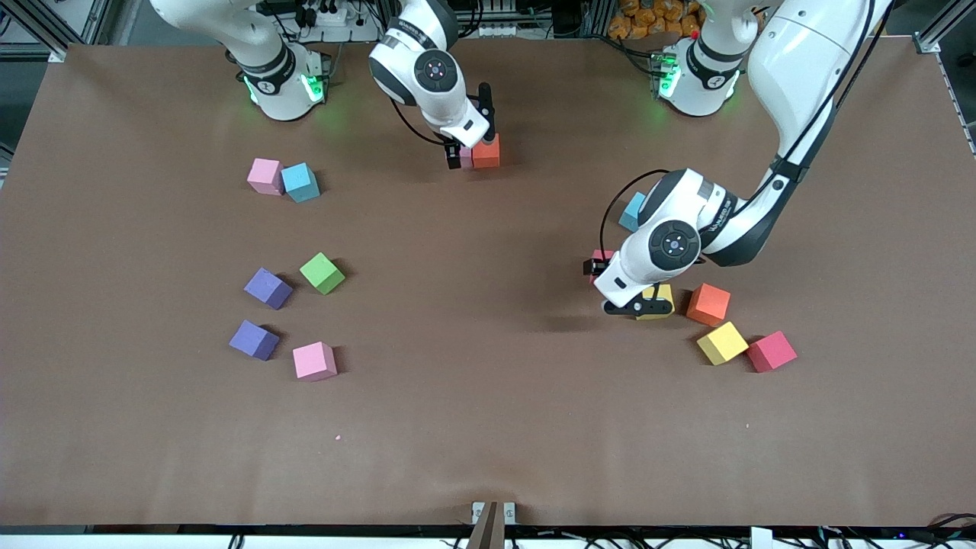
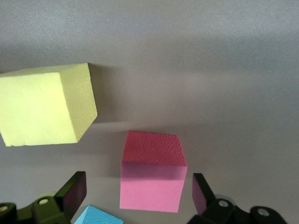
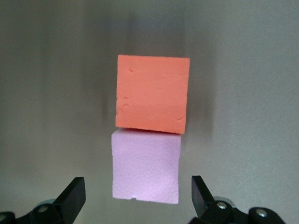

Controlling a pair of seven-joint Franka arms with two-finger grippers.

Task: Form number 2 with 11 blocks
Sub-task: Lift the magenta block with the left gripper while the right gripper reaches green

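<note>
My left gripper's fingers are short of the crimson block's sides, so it isn't time to close yet. My left gripper should lower about 3 cm and move about 3 cm across toward the block first, then close on the block.
In the right wrist view a pale pink block (image 3: 146, 166) touches an orange block (image 3: 152, 93) on the table, between the two arm bases. My right gripper (image 3: 138, 196) is open, its fingers standing clear on either side of the pink block (image 1: 465, 157). My left gripper (image 2: 135, 193) is open over a crimson block (image 2: 152, 172), with gaps on both sides. A yellow block (image 2: 46, 105) and a light-blue cube (image 2: 98, 215) lie close by. In the front view the left hand hides most of that crimson block (image 1: 599, 258).
Toward the right arm's end lie a pink block (image 1: 265, 175), a light-blue cube (image 1: 300, 182), a green block (image 1: 322, 273), two purple blocks (image 1: 268, 288) (image 1: 254, 340) and a pink block (image 1: 315, 361). Toward the left arm's end lie orange (image 1: 708, 304), yellow (image 1: 722, 343) and crimson (image 1: 772, 351) blocks.
</note>
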